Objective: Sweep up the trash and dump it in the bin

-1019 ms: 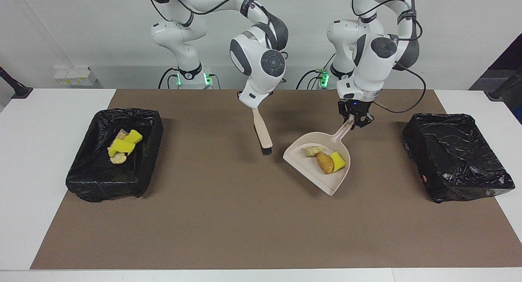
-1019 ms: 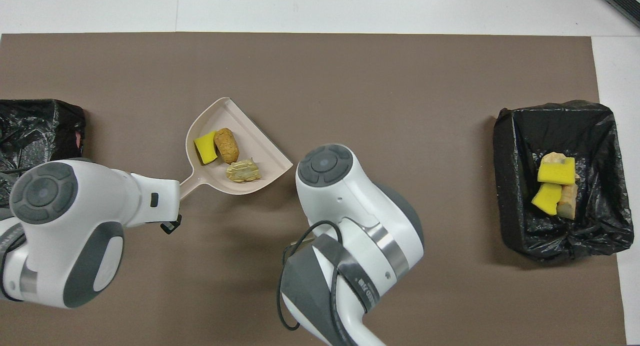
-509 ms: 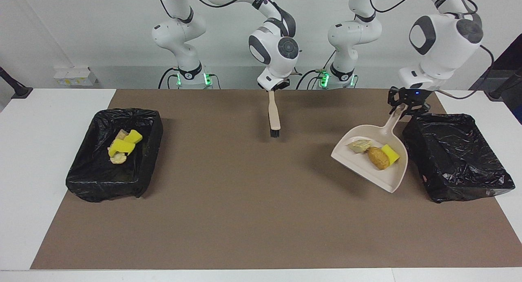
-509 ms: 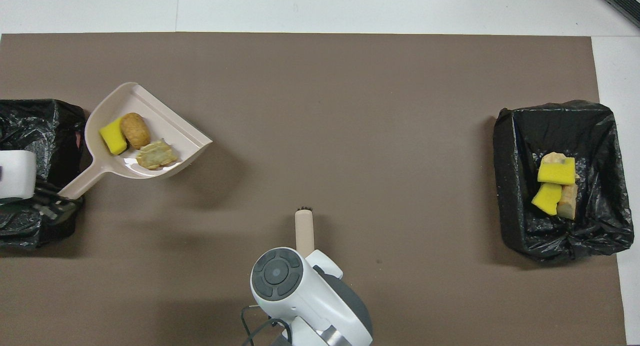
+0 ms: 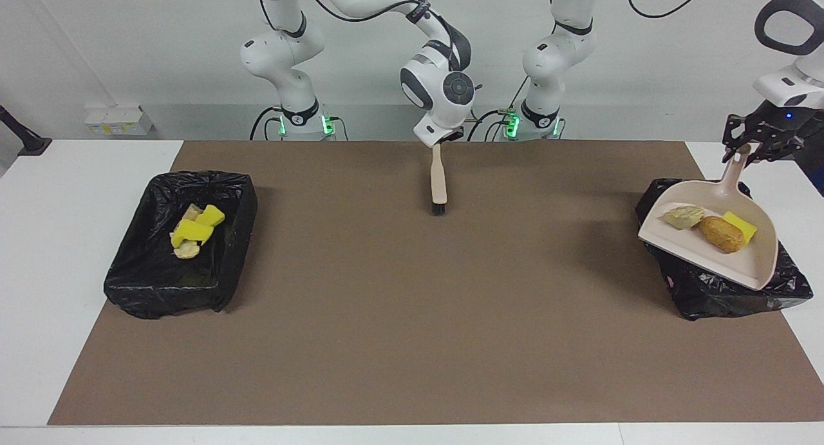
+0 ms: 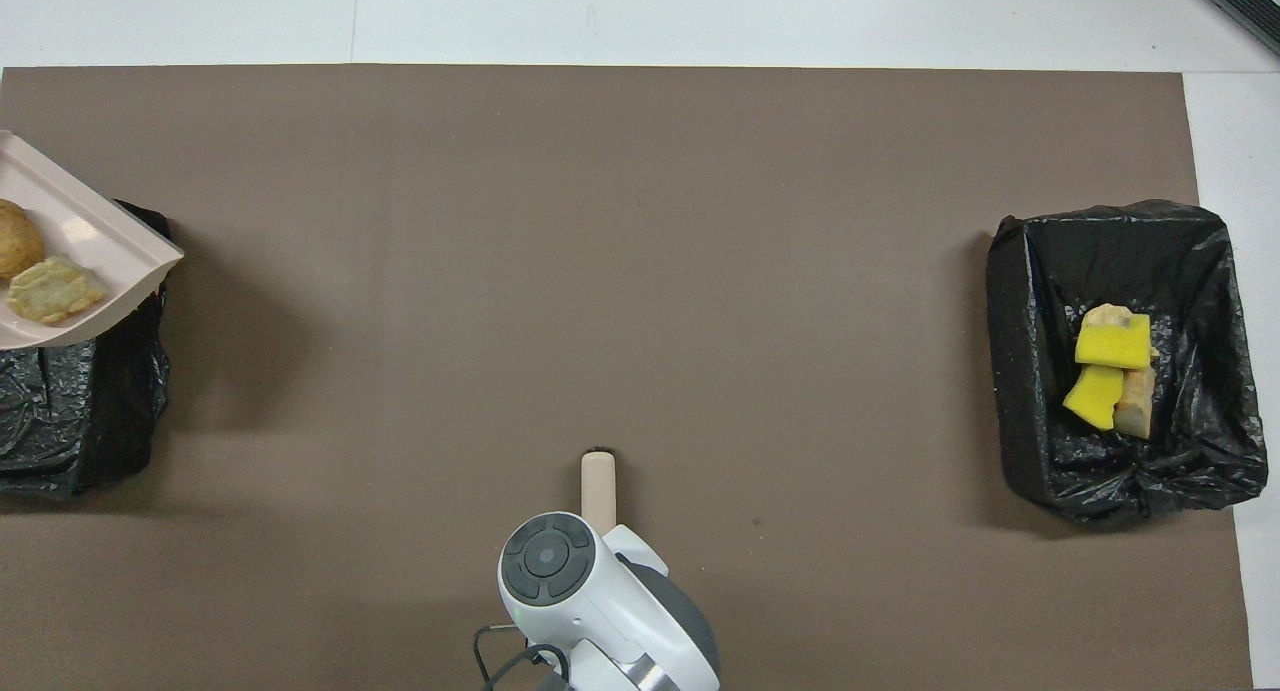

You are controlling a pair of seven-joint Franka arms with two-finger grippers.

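The brush handle [image 6: 597,489] stands low over the brown mat with its shadow close by, so it is time for my right gripper to open now.
My left gripper [image 5: 749,146] is shut on the handle of the beige dustpan [image 5: 698,248], which hangs tilted over the black-lined bin [image 5: 708,285] at the left arm's end of the table. The trash in the pan is a pale beige piece [image 5: 683,216], an orange-brown lump [image 5: 721,234] and a yellow sponge chunk [image 5: 741,224]. In the overhead view only the pan's corner [image 6: 95,236] shows, over that bin [image 6: 90,411]. My right gripper [image 5: 440,140] is shut on a brush [image 5: 438,181] that hangs bristles down over the mat near the robots.
A second black-lined bin [image 5: 161,297] sits at the right arm's end, with yellow and beige scraps [image 5: 192,230] inside; the overhead view shows it too [image 6: 1015,371]. Brown mat [image 5: 412,316] covers the table between the bins.
The left arm carried the loaded dustpan from mid-mat up and over the bin at its end. The right arm drew the brush back toward the robots and turned it straight, with its handle toward them.
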